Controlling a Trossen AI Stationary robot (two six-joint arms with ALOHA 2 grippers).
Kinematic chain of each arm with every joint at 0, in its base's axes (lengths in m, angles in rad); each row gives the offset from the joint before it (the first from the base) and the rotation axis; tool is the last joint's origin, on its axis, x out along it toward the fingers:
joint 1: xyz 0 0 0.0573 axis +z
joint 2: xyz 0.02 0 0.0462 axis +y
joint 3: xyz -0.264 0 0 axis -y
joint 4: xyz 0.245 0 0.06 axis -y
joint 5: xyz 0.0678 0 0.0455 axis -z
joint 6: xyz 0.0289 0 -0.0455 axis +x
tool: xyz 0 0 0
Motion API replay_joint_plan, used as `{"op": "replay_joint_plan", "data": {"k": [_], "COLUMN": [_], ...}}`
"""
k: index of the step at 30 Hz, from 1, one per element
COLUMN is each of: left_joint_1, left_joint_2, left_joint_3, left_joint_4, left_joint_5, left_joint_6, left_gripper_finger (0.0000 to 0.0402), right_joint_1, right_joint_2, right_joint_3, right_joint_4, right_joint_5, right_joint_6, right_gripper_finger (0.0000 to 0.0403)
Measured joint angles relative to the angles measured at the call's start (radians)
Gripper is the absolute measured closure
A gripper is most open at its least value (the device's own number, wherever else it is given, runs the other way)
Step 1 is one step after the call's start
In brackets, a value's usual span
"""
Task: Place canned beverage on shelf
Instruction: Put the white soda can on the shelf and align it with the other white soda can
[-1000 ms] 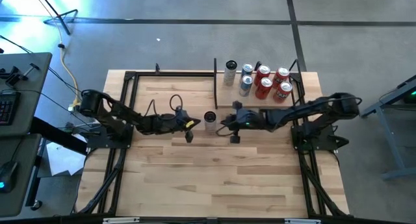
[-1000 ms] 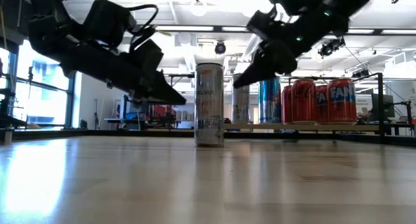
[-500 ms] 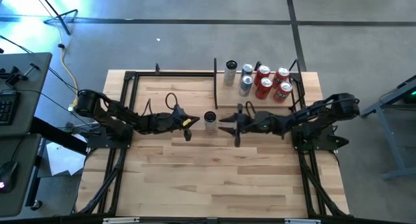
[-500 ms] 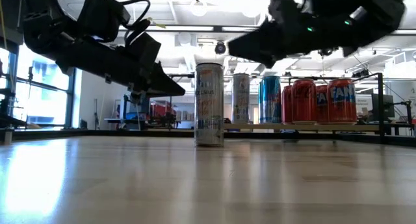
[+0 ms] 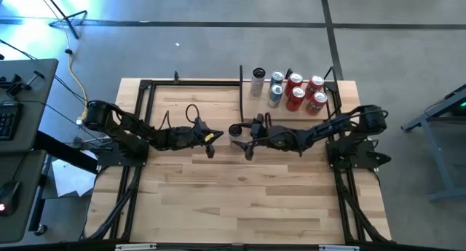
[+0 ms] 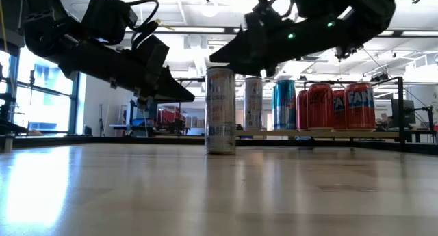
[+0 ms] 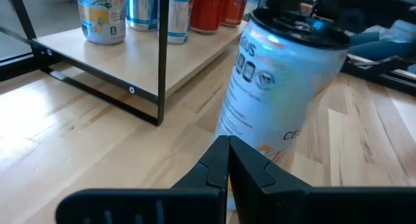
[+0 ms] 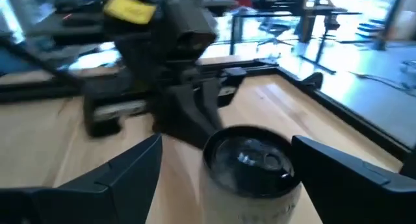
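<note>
The canned beverage's lid (image 5: 235,129) (image 8: 251,160) is beyond the ends of my right gripper's fingers, so my right gripper should lower about 1 cm first, then close on the canned beverage.
A slim silver-and-white canned beverage (image 5: 234,132) stands upright on its base on the plank table, left of the shelf (image 5: 251,115). The shelf is a small light-wood board with black posts at the far right. My right gripper (image 5: 251,138) is open just right of the can, about level with its top. Its two fingers (image 8: 110,178) spread wider than the can's lid (image 8: 250,156) and touch nothing. My left gripper (image 5: 211,140) is shut and points at the can (image 7: 279,87) from the table's left. The low view shows a gap between its tip (image 6: 191,97) and the can (image 6: 220,109).
Several cans stand on the shelf: a white one (image 5: 258,81), blue-silver ones (image 5: 275,95) and red ones (image 5: 295,98). A black post (image 7: 162,55) rises at the shelf's near-left corner, close to the can. Black frame rails (image 5: 138,113) run along the table's sides.
My right gripper has opened wide and tipped up from slanting downward to nearly level. It has moved toward the table's left, up to the can's top. The can has stayed where it was.
</note>
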Motion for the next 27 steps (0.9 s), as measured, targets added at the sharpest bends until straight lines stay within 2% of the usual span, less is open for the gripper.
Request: {"op": "replay_joint_plan", "data": {"k": [4,12,16,19,23,27], "left_joint_1": [0.0,0.0,0.0,0.0,0.0,0.0], "left_joint_2": [0.0,0.0,0.0,0.0,0.0,0.0], "left_joint_3": [0.0,0.0,0.0,0.0,0.0,0.0], "left_joint_4": [0.002,-0.001,-0.003,-0.005,-0.007,-0.007], "left_joint_5": [0.0,0.0,0.002,0.002,0.025,0.034], "left_joint_6": [-0.002,-0.005,-0.006,-0.006,-0.001,0.0], "left_gripper_finger": [0.0401,0.0401,0.0401,0.0401,0.0401,0.0401], "right_joint_1": [-0.013,-0.028,-0.028,-0.027,-0.038,-0.096], "right_joint_2": [0.057,0.111,0.102,0.069,-0.049,-0.227], "right_joint_3": [0.023,0.054,0.052,0.05,0.049,0.049], "right_joint_4": [0.004,0.011,0.022,-0.007,-0.123,-0.333], "right_joint_5": [0.057,0.033,0.034,0.01,-0.103,-0.209], "right_joint_6": [0.003,0.0,-0.025,-0.076,-0.162,-0.267], "right_gripper_finger": [0.0077,0.0078,0.0111,0.0166,0.0168,0.0168]}}
